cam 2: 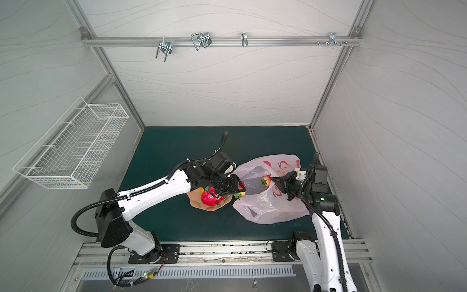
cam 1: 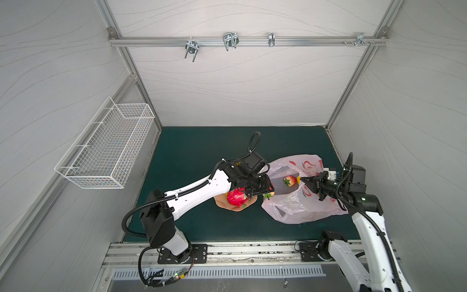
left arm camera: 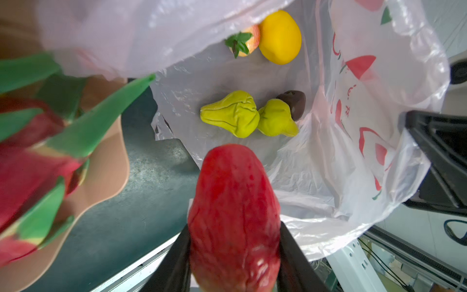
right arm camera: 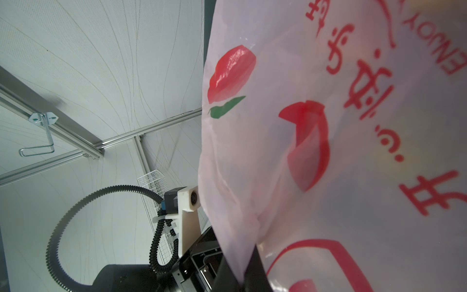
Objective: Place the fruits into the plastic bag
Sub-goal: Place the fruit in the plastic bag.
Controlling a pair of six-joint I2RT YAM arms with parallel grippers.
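Observation:
I should move the red fruit (left arm camera: 234, 209) across, farther into the bag, and lower it about 6 cm before my left gripper releases it, because it hangs at the bag's edge (left arm camera: 192, 156), short of the green pears.
My left gripper (left arm camera: 233, 227) is shut on a red strawberry (left arm camera: 235, 202), held at the open mouth of the pale-pink plastic bag (cam 1: 303, 204) (cam 2: 273, 207). Inside the bag lie a strawberry (left arm camera: 243, 41), a lemon (left arm camera: 280, 36), two green pears (left arm camera: 231, 113) and a dark avocado (left arm camera: 293, 101). My right gripper (cam 1: 304, 180) (right arm camera: 243, 278) is shut on the bag's rim and holds it up. The dragon fruit (cam 1: 236, 197) (cam 2: 209, 198) rests on the peach plate (cam 1: 236, 207). Bare mat (cam 1: 268, 195) lies between plate and bag.
A white wire basket (cam 1: 108, 149) hangs on the left wall. Metal hooks (cam 1: 230, 40) hang from the rail on the back wall. A dark green mat (cam 1: 192, 156) covers the table. The left arm reaches over the plate.

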